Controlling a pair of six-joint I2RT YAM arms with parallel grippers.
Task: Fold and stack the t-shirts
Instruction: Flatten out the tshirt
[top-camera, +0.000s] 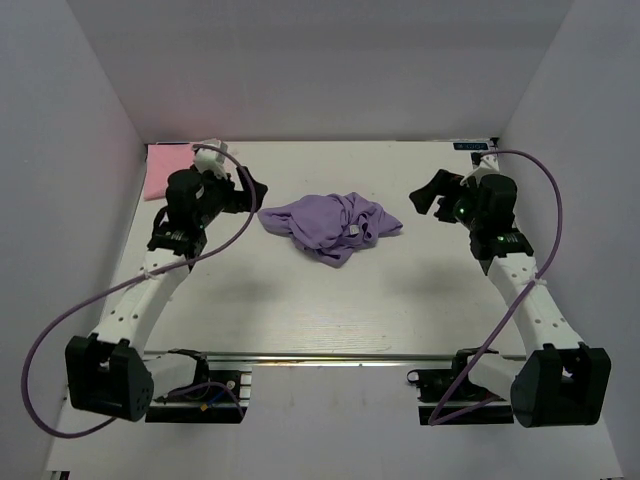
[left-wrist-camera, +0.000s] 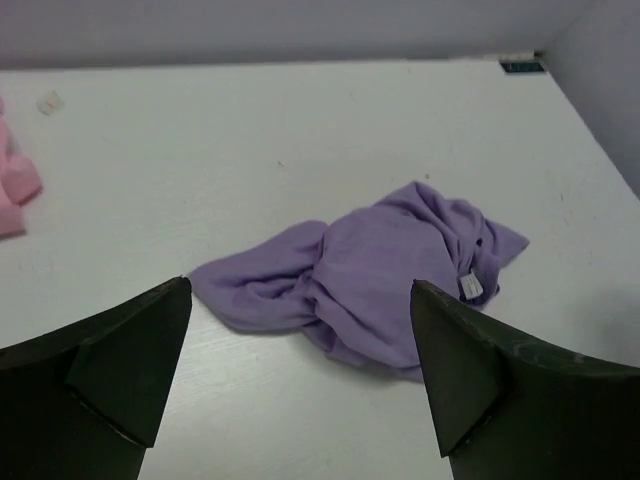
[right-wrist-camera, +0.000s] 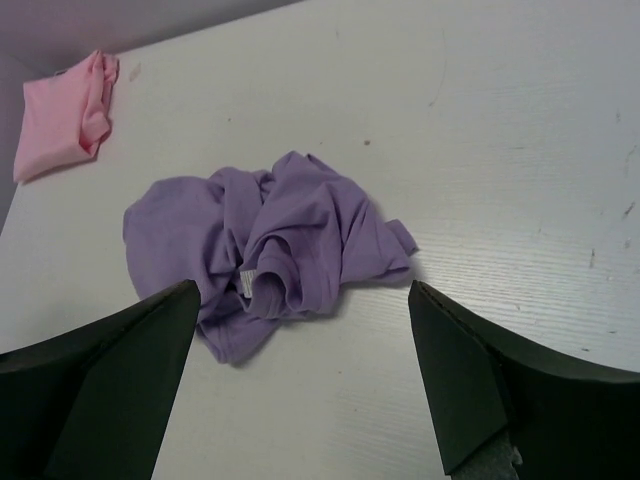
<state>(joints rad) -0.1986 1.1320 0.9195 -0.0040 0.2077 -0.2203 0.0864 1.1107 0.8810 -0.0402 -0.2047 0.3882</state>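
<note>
The left gripper will next grab the purple t-shirt near the middle of the edge closest to my base, so that it can stretch the purple one open for folding.
The lavender-purple t-shirt (top-camera: 330, 224) lies crumpled in a heap at the table's middle back, its white neck label (top-camera: 354, 231) facing up. It also shows in the left wrist view (left-wrist-camera: 370, 275) and the right wrist view (right-wrist-camera: 265, 245). The pink t-shirt (top-camera: 160, 172) lies folded at the far left corner, partly behind the left arm; it shows in the right wrist view (right-wrist-camera: 62, 115) and at the left wrist view's edge (left-wrist-camera: 12, 190). My left gripper (top-camera: 257, 190) is open and empty just left of the purple shirt. My right gripper (top-camera: 425, 197) is open and empty to its right.
White walls close the table on the left, back and right. A metal rail (top-camera: 330, 355) runs across the near edge between the arm bases. Purple cables (top-camera: 60, 330) loop beside both arms. A small blue label (top-camera: 468, 146) sits at the back right corner.
</note>
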